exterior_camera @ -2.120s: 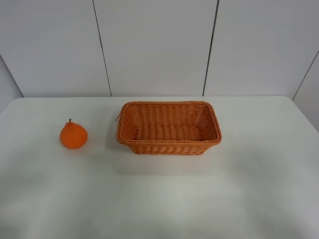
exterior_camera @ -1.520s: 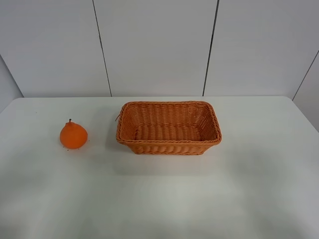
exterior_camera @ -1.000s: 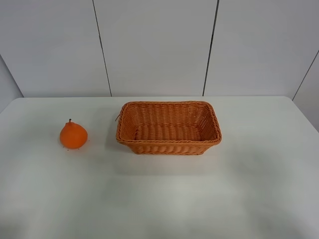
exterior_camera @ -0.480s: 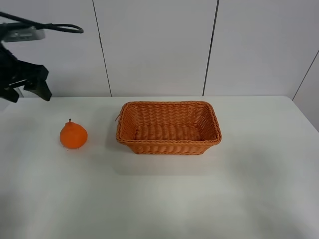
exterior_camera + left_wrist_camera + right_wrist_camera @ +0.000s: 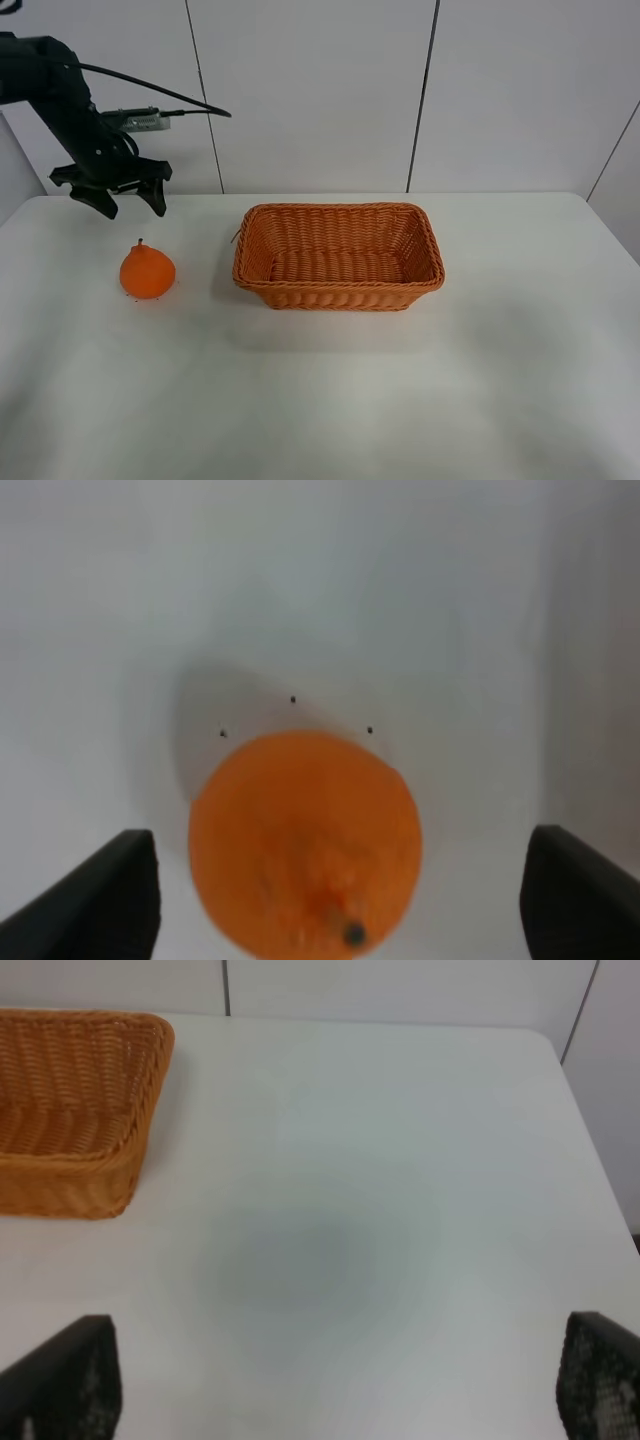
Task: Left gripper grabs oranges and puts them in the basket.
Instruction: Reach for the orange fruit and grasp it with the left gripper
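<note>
The orange needs to go in the wicker basket (image 5: 338, 294), so my left gripper should next grab it by its tapered stem end (image 5: 142, 250).
The orange (image 5: 147, 271) sits on the white table at the left, stem up. My left gripper (image 5: 130, 201) hangs open above and just behind it, not touching. In the left wrist view the orange (image 5: 305, 840) lies between the two spread fingertips (image 5: 95, 895). The wicker basket (image 5: 338, 294) stands empty at the table's middle, to the right of the orange. In the right wrist view one corner of the basket (image 5: 70, 1175) shows, and my right gripper (image 5: 330, 1385) is open over bare table to its right. The right arm is out of the exterior high view.
The white table (image 5: 330, 400) stretches wide in front of the basket. White wall panels (image 5: 310, 90) stand behind its far edge. The table's right edge (image 5: 590, 1170) shows in the right wrist view.
My left arm has come into view from the upper left and moved right and down, so the open gripper now hangs just above the orange. The orange and basket have not moved.
</note>
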